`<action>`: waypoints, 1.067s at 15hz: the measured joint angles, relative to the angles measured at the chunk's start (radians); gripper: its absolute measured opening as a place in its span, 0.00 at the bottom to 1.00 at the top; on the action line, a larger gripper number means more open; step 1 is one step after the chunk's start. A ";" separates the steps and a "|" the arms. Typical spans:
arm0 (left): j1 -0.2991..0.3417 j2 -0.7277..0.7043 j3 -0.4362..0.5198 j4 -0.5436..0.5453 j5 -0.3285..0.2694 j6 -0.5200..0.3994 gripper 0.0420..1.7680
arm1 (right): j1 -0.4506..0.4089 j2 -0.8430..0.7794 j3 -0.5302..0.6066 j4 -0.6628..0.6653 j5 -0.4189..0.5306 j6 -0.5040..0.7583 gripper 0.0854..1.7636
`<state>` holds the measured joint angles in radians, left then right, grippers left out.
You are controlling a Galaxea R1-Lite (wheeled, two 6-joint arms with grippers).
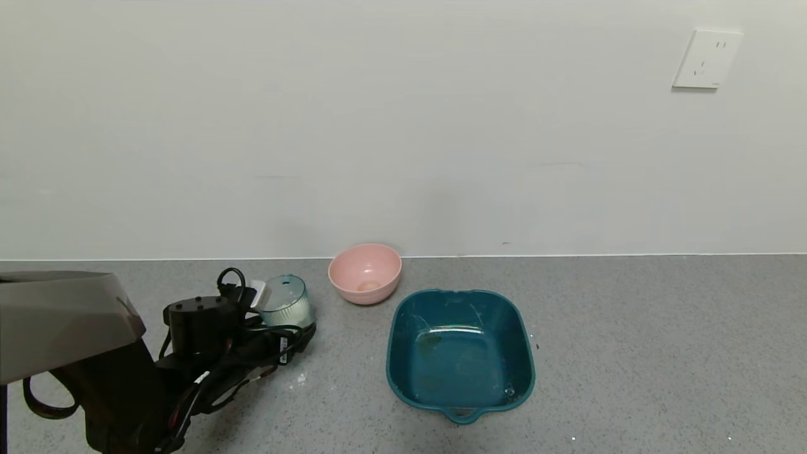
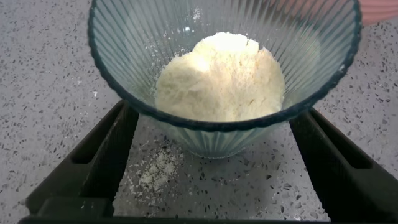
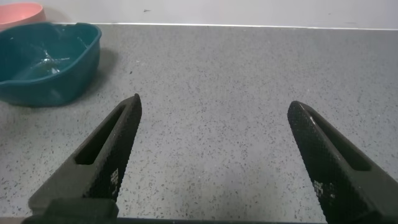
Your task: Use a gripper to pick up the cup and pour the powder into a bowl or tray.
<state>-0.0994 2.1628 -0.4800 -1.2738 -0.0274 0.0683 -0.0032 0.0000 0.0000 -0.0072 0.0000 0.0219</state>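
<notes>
My left gripper should close on the cup now, because my fingers are on either side of the base of the cup.
The ribbed pale blue-green cup (image 1: 287,301) stands upright on the grey counter, left of the pink bowl. White powder (image 2: 221,78) is heaped inside the cup (image 2: 217,140). My left gripper (image 1: 285,328) is low at the cup, and in the left wrist view it (image 2: 214,112) is open, one dark finger on each side of the cup's base with a gap on both sides. The dark teal basin (image 1: 403,328) sits to the right of the cup. My right gripper (image 3: 215,102) hangs open over bare counter, out of the head view, with the basin (image 3: 50,74) off to one side.
A round pink bowl (image 1: 365,274) stands by the back wall between cup and basin, also visible as a pink bowl edge (image 3: 18,12). A little spilled powder (image 2: 158,171) lies on the counter between the left fingers. The wall runs close behind.
</notes>
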 joint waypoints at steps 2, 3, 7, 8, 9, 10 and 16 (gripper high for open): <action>0.000 0.008 -0.008 0.000 0.001 0.000 0.97 | 0.000 0.000 0.000 0.000 0.000 0.000 0.97; -0.001 0.013 -0.015 0.000 0.001 0.000 0.97 | 0.000 0.000 0.000 0.000 0.000 0.000 0.97; 0.000 0.035 -0.035 0.000 0.002 0.001 0.90 | 0.000 0.000 0.000 0.000 0.000 0.000 0.97; 0.000 0.037 -0.037 0.000 0.002 0.001 0.80 | 0.000 0.000 0.000 0.000 0.000 -0.001 0.97; -0.001 0.039 -0.038 0.001 0.001 0.001 0.74 | 0.000 0.000 0.000 0.000 0.000 0.000 0.97; -0.001 0.040 -0.038 0.000 0.001 0.000 0.72 | 0.000 0.000 0.000 0.000 0.000 0.000 0.97; -0.002 0.039 -0.036 0.001 0.001 0.001 0.70 | 0.000 0.000 0.000 0.000 0.000 0.000 0.97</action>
<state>-0.1013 2.2013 -0.5157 -1.2730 -0.0260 0.0696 -0.0032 0.0000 0.0000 -0.0072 -0.0004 0.0215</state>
